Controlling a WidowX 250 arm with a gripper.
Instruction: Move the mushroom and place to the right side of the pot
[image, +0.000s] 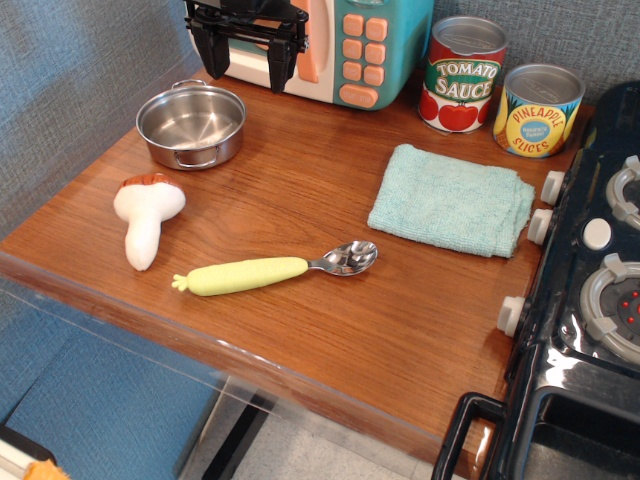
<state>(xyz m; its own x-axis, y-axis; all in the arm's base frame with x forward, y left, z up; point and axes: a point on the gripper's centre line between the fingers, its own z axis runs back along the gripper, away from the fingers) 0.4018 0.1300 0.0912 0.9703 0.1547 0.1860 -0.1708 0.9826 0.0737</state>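
My gripper is going to grab the mushroom (151, 186) by its white stem next, to set it down beside the pot (191, 125).
The mushroom (146, 218) lies on its side near the table's left front edge, white stem pointing toward me, reddish-brown cap toward the pot. The steel pot (191, 125) stands empty behind it at the back left, upright, with two small loop handles. My gripper (246, 58) hangs at the top of the view, behind and to the right of the pot, in front of the toy microwave. Its two black fingers are spread apart and hold nothing. It is well away from the mushroom.
A yellow-green handled spoon (270, 270) lies in front of centre. A teal cloth (452, 200) lies to the right. A toy microwave (345, 45), a tomato sauce can (461, 75) and a pineapple can (538, 110) line the back. A toy stove (595, 290) borders the right.
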